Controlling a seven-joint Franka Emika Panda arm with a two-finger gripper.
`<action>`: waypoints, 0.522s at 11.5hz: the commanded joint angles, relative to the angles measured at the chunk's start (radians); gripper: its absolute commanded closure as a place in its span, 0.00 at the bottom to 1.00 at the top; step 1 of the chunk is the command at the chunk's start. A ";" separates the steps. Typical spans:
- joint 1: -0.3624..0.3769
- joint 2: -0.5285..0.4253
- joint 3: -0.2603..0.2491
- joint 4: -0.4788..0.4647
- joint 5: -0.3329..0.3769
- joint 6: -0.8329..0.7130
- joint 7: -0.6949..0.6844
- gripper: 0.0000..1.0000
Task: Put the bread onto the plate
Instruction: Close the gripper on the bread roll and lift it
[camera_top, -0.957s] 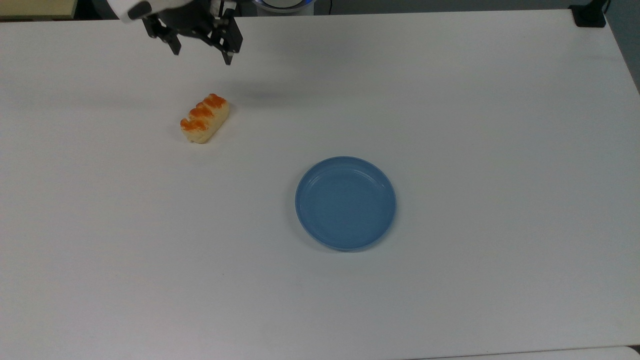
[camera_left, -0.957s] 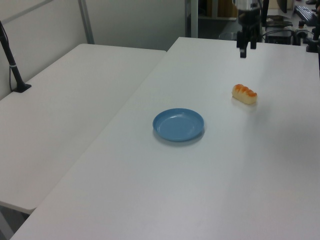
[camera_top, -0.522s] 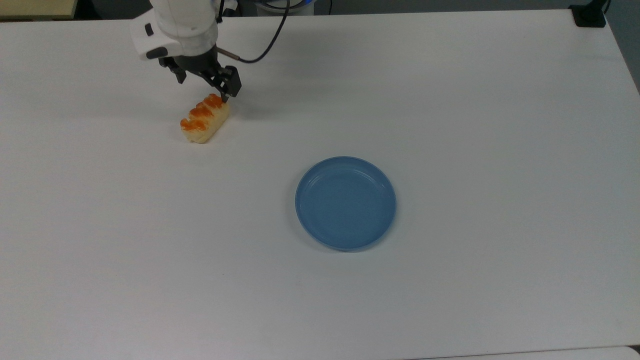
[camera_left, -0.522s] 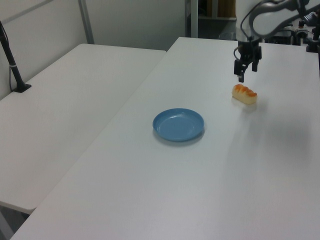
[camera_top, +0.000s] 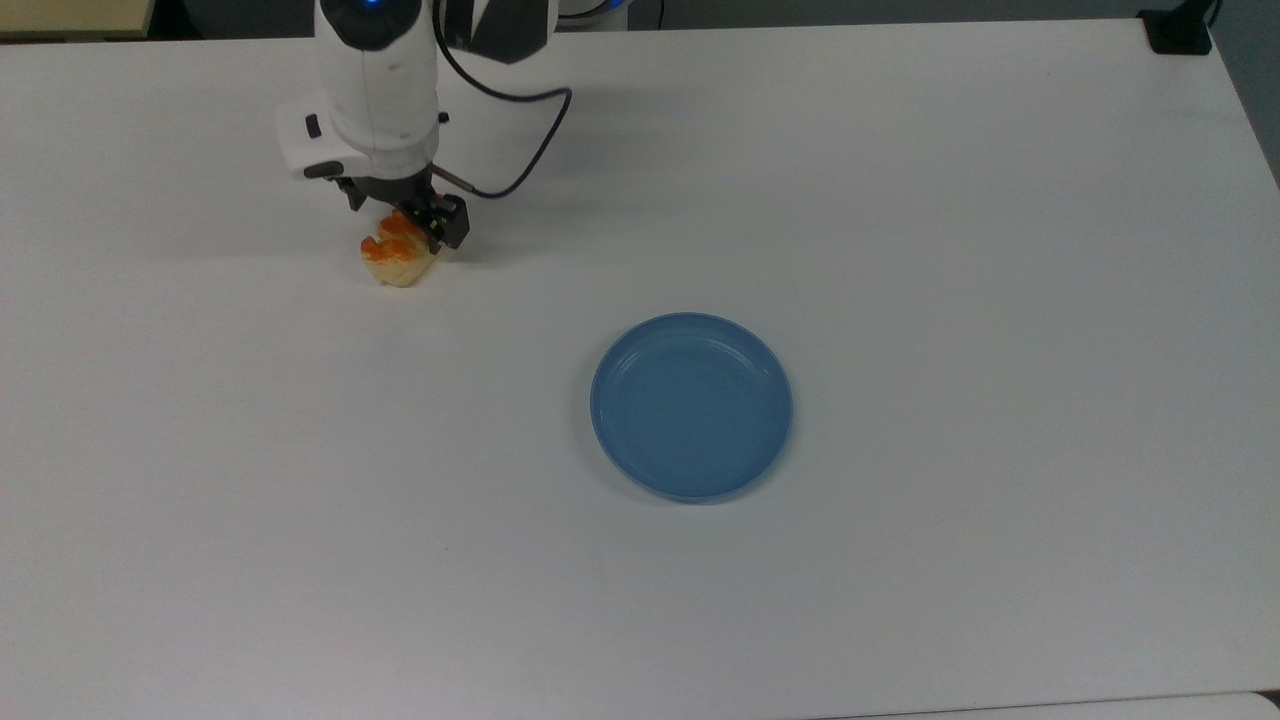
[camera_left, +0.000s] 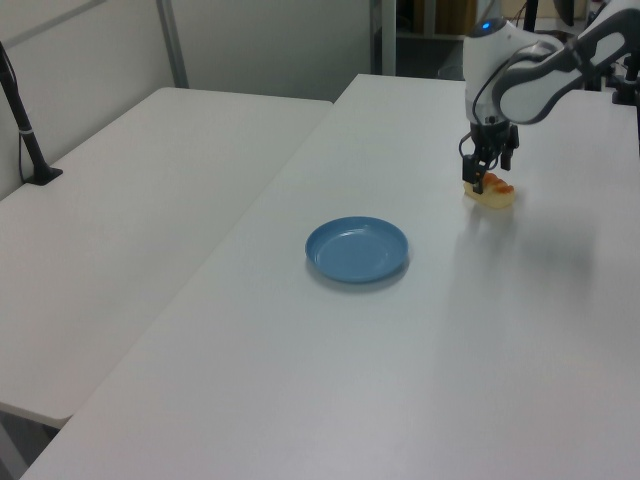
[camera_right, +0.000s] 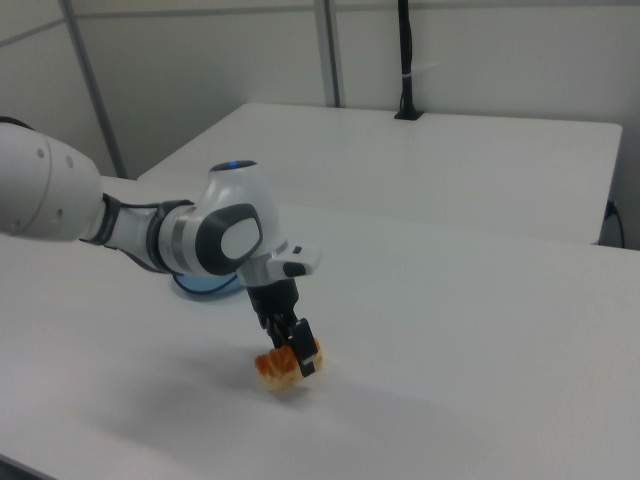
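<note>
The bread (camera_left: 497, 194) needs to go onto the blue plate (camera_left: 357, 250). My gripper will grab the bread by its long sides.
The bread (camera_top: 396, 262) lies on the white table at the top view's upper left, its orange-brown glazed top partly covered by the arm. My gripper (camera_top: 402, 224) is down over it and open, one finger on each long side of the loaf. From the left view the gripper (camera_left: 486, 178) stands upright on the bread (camera_left: 497, 194). In the right view a black fingertip (camera_right: 305, 361) sits in front of the bread (camera_right: 274, 373). The blue plate (camera_top: 690, 405) rests empty near the table's middle, well apart from the loaf; its rim (camera_right: 204, 291) peeks out behind the arm.
A black cable (camera_top: 520, 150) loops from the wrist over the table behind the bread. A black clamp (camera_top: 1180, 30) sits at the top view's upper right corner. A second white table (camera_left: 120, 200) with a black post (camera_left: 22, 115) adjoins in the left view.
My gripper has come down from above the table's far edge onto the bread and now straddles it. The bread and plate have stayed in place.
</note>
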 joint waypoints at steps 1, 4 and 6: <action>0.019 0.025 -0.012 -0.019 -0.079 0.077 0.106 0.46; 0.028 -0.045 -0.010 -0.023 -0.075 0.042 0.088 0.72; 0.093 -0.099 -0.006 -0.025 -0.055 -0.032 0.088 0.72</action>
